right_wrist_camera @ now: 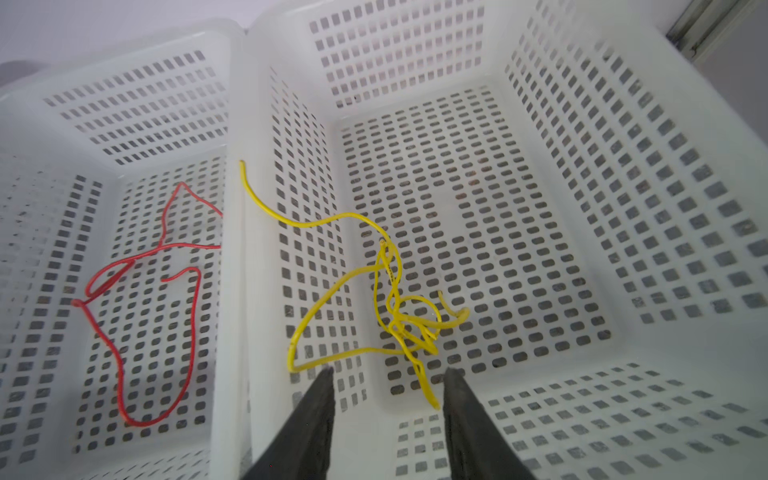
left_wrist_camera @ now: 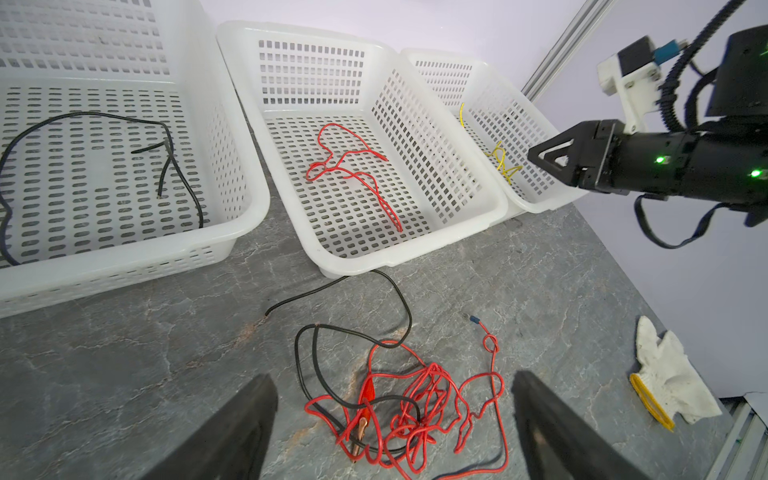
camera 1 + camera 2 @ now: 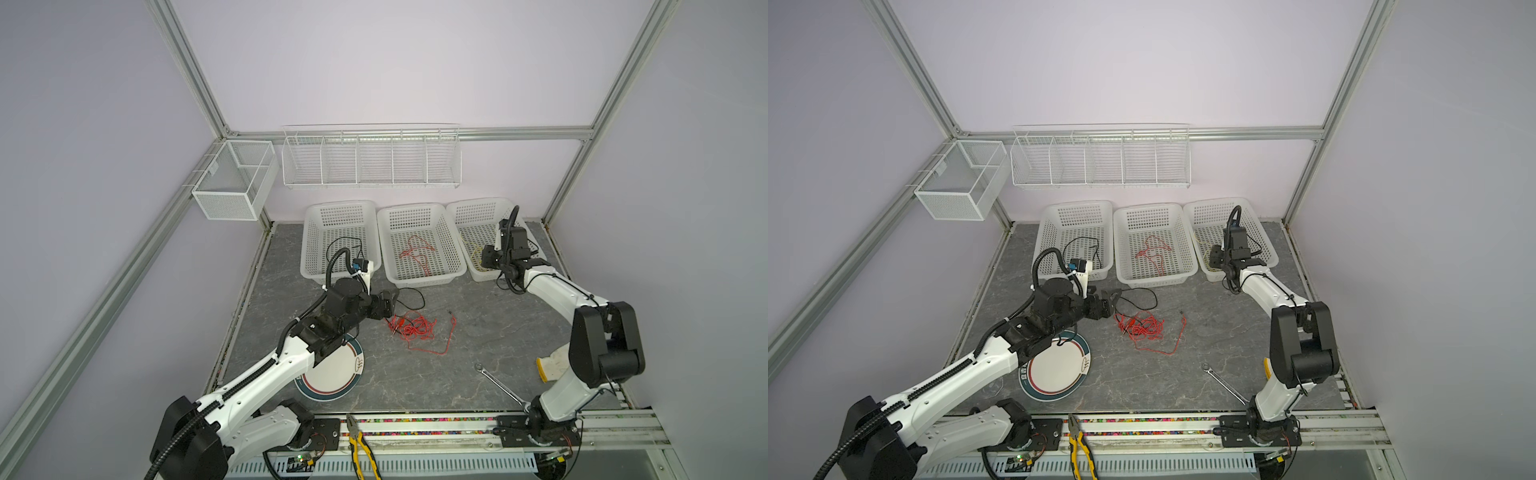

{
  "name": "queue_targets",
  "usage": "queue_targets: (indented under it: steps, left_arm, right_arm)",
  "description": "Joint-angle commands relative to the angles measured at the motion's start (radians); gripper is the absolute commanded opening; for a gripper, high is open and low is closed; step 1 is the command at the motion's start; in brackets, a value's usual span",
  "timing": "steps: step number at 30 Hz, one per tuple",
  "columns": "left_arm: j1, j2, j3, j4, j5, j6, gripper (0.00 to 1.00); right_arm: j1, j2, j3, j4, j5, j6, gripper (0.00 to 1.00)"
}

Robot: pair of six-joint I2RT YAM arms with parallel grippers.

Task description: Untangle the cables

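Observation:
The black cable needs to be untangled, so my left gripper should next grab it near its end inside the red tangle. The cable's end then stays free for my right gripper.
A tangle of red and black cables [image 3: 415, 328] [image 3: 1144, 328] lies on the grey table in front of the baskets. My left gripper [image 2: 392, 386] [image 3: 388, 305] hovers open well above it, holding nothing. A red clip [image 2: 365, 399] sits in the knot. My right gripper [image 1: 388, 370] [image 3: 484, 257] is open over the right basket [image 1: 623, 357]. A loose yellow cable [image 1: 395, 316] lies in that basket, one end between the fingertips, not gripped. The middle basket [image 2: 415, 257] holds a red cable [image 2: 353, 170], and the left basket [image 2: 124, 266] a black cable [image 2: 183, 178].
A plate [image 3: 332, 374] lies under my left arm. A wrench [image 3: 498, 386] and a white glove [image 3: 552, 363] lie near the right arm's base. Pliers [image 3: 361, 449] rest on the front rail. A wire rack [image 3: 370, 160] and a mesh box [image 3: 232, 183] hang on the walls.

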Motion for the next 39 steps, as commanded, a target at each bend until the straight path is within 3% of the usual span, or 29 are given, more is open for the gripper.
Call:
queue_targets:
  steps: [1,9,13,16,28,34,39]
  left_arm:
    - [-0.004,0.006,0.004,-0.018,0.003,0.011,0.89]
    - [-0.004,0.056,0.029,-0.039,-0.011,0.015,0.88]
    - [-0.004,0.111,0.052,-0.037,-0.009,0.012,0.87]
    - [-0.004,0.159,0.068,-0.047,-0.002,0.010,0.86]
    - [-0.004,0.292,0.082,-0.060,-0.020,-0.050,0.79]
    - [-0.004,0.364,0.120,-0.101,-0.009,-0.071,0.68]
    - [-0.004,0.448,0.178,-0.145,0.013,-0.074,0.45]
  right_arm:
    - [0.001,-0.062,-0.007,-0.007,-0.064,-0.003,0.50]
    - [0.026,-0.159,-0.073,-0.012,-0.199,0.044,0.53]
    - [0.110,-0.208,-0.120,-0.012,-0.204,0.050,0.54]
    - [0.171,-0.224,-0.142,-0.017,-0.203,0.032,0.55]
    - [0.312,-0.228,-0.192,0.062,-0.386,-0.101,0.51]
    - [0.349,-0.202,-0.183,0.073,-0.391,-0.124,0.51]
    - [0.362,-0.175,-0.176,0.090,-0.412,-0.120,0.51]
